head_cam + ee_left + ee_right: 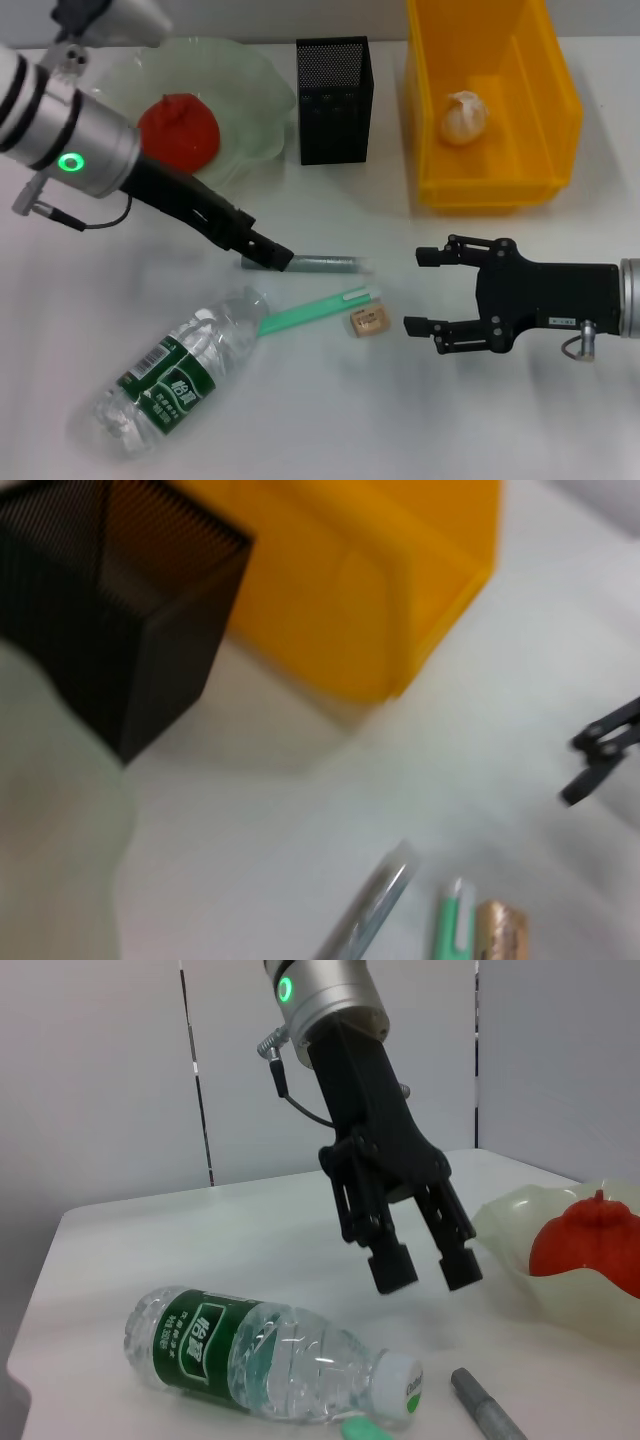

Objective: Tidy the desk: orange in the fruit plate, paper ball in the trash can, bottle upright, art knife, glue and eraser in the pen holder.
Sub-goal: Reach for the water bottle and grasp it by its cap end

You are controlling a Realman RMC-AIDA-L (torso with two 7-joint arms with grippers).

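Observation:
My left gripper is open with its fingers above the grey stick (325,264), so it would miss if it closed now. It should move toward the bottle's neck (242,308) before it closes on the neck.
My left gripper (268,252) (428,1268) is open and hovers well above one end of a slim grey stick (325,264) (372,908) (484,1408), seemingly the glue. The green art knife (318,309) (455,930) and the tan eraser (367,323) (500,930) lie beside it. The bottle (172,376) (255,1352) lies on its side at the front left. The orange (178,130) (588,1245) rests in the fruit plate (250,75) (515,1230). The paper ball (463,117) is in the trash can (495,190) (350,590). My right gripper (428,291) is open, right of the eraser.
The black mesh pen holder (335,100) (110,610) stands upright between the plate and the yellow bin, behind the grey stick. A finger of the right gripper (603,752) shows at the edge of the left wrist view.

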